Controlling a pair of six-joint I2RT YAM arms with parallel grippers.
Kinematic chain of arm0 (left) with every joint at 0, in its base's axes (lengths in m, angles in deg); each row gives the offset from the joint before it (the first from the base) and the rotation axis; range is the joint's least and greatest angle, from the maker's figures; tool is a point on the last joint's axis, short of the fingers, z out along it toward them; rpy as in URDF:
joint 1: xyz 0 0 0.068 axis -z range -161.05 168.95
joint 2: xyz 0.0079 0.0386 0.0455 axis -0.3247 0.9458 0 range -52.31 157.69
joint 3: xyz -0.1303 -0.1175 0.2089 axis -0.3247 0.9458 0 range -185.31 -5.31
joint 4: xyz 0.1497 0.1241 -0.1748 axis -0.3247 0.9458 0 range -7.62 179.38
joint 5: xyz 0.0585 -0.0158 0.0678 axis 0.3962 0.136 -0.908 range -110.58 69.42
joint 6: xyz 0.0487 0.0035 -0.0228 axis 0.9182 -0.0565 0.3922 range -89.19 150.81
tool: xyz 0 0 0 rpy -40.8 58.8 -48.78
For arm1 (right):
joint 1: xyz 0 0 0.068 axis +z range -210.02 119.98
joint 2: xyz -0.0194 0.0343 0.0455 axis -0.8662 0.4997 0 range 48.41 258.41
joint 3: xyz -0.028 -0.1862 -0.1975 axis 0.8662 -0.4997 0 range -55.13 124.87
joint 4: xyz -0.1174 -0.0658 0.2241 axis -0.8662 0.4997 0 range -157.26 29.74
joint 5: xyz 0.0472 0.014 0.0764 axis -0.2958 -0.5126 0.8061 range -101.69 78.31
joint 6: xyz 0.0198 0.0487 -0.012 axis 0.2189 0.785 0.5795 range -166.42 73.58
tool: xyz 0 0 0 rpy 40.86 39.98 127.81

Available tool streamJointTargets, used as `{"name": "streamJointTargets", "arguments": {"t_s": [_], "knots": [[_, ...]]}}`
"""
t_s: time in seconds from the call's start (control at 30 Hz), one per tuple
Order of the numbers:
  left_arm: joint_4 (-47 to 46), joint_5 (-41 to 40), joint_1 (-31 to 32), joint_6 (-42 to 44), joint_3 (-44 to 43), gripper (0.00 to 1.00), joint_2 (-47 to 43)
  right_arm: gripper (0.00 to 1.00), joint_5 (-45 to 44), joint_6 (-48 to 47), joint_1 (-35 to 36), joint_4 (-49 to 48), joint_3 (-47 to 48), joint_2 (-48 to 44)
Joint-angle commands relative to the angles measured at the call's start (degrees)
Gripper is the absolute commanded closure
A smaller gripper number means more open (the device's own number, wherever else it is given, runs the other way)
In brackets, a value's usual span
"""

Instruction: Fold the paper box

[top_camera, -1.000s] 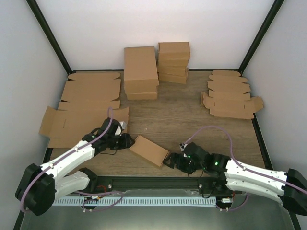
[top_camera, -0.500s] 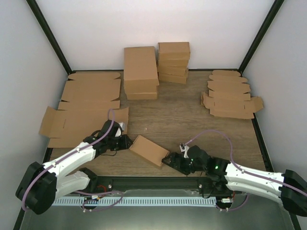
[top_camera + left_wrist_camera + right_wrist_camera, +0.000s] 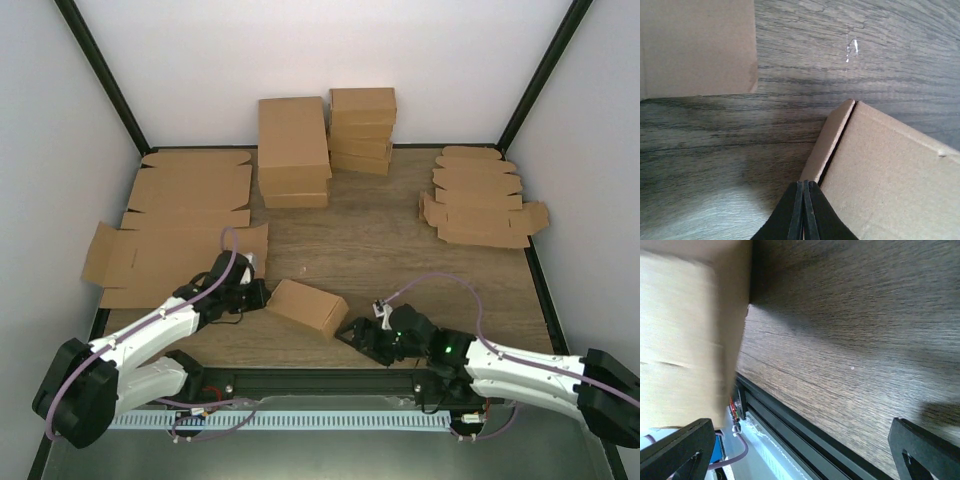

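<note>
The robot's right gripper will grab the nearest end of the paper box [image 3: 308, 305] next and leave the box's other end free, to set the box against the stacks.
The paper box [image 3: 308, 305], a small closed brown carton, lies aslant on the wood table near the front edge. My left gripper [image 3: 262, 296] is at its left end. In the left wrist view the gripper [image 3: 804, 183] is shut, its tips touching the lower corner of the box's narrow end flap [image 3: 832, 137], with nothing between them. The box's broad top face [image 3: 885, 170] fills the lower right. My right gripper [image 3: 350, 332] is open just off the box's right end. In the right wrist view its fingers [image 3: 675, 450] stand far apart around bare table, with the blurred box [image 3: 687, 330] at the upper left.
Two stacks of folded brown boxes [image 3: 293, 150] [image 3: 362, 128] stand at the back. Large flat blanks [image 3: 185, 215] lie at the left and small flat blanks [image 3: 480, 200] at the right. The table's dark front rail [image 3: 805, 432] runs just below the right gripper.
My left gripper has closed completely at the box's left end. The box has turned slightly, its right end swinging away from me. The right arm has drawn back a little toward the front rail.
</note>
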Motion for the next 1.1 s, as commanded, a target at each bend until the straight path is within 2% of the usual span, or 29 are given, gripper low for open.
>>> {"name": "streamJointTargets", "arguments": {"t_s": [0.0,0.17,0.33,0.47,0.6,0.83,0.93,1.07], "knots": [[2.52,-1.72,-0.22,-0.36,1.23,0.96,0.45,0.02,0.22,-0.44,-0.12,-2.71,2.71,2.58],[2.3,-1.22,-0.21,-0.11,1.15,0.96,-0.51,0.02,-1.23,0.78,-0.1,-7.15,3.39,2.07],[2.15,-0.6,-0.18,0.2,1.06,0.96,-0.48,0.01,-6.62,1.59,-0.1,-1.84,5.95,-2.62],[2.3,-0.37,-0.19,0.38,0.76,0.96,-0.27,0.01,-8.99,1.85,-0.1,-3.15,5.95,-5.37],[2.13,-0.28,-0.2,0.33,0.75,0.96,-0.37,0.0,-8.5,0.94,-0.09,-2.36,9.14,-1.25],[1.95,0.12,-0.21,0.03,0.97,0.96,-0.5,0.02,-6.87,-7.11,-0.13,2.43,20.81,10.12],[2.04,0.09,-0.13,-0.02,1.06,0.96,-0.82,0.02,-7.13,-7.61,-0.09,2.36,22.38,11.97],[1.89,0.06,-0.17,-0.1,1.33,0.96,-1.15,0.05,-8.4,-5.93,-0.14,7.6,25.64,15.83]]}}
